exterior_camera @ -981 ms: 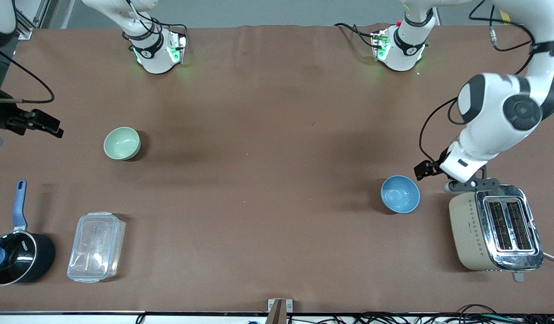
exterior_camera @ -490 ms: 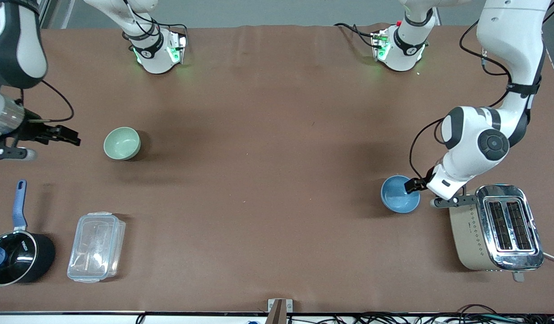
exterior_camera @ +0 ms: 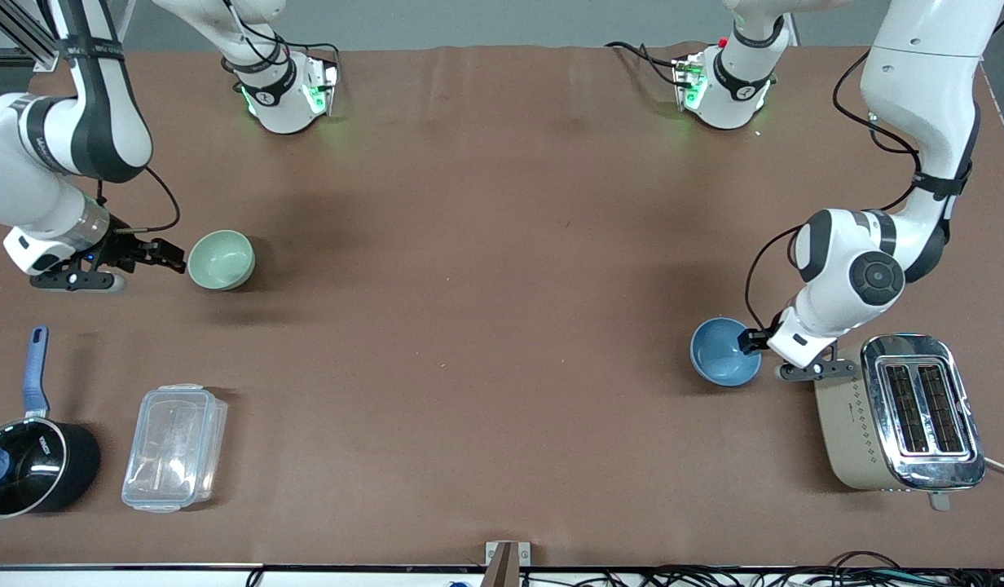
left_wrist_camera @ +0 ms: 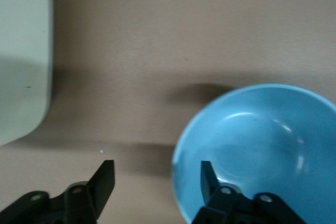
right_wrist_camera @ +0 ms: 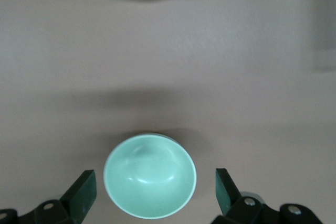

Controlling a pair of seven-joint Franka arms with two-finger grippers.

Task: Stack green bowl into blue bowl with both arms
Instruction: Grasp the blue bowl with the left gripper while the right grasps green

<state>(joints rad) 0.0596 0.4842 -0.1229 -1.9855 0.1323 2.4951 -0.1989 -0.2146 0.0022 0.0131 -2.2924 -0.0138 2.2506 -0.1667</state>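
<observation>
The green bowl's sides are round and sloping, so my right gripper will pinch the bowl's thin rim (right_wrist_camera: 150, 217), where its inner and outer sides are close together.
The green bowl (exterior_camera: 221, 259) sits upright toward the right arm's end of the table. My right gripper (exterior_camera: 169, 259) is open, with its tips just beside the bowl's rim. In the right wrist view the bowl (right_wrist_camera: 150, 182) lies between the spread fingers (right_wrist_camera: 84, 190) of that gripper (right_wrist_camera: 154, 190). The blue bowl (exterior_camera: 722, 352) sits toward the left arm's end, beside the toaster. My left gripper (exterior_camera: 750, 338) is open at its rim. In the left wrist view this gripper (left_wrist_camera: 156, 177) straddles the rim of the bowl (left_wrist_camera: 262, 145), one finger (left_wrist_camera: 207, 174) inside, the other outside.
A beige and chrome toaster (exterior_camera: 897, 412) stands close to the blue bowl, and its pale side shows in the left wrist view (left_wrist_camera: 23, 56). A clear plastic container (exterior_camera: 174, 447) and a black pot with a blue handle (exterior_camera: 29, 461) sit nearer the front camera than the green bowl.
My right gripper has moved from the table's edge up to the green bowl. My left gripper has come down from beside the toaster onto the blue bowl's rim. Neither bowl has moved.
</observation>
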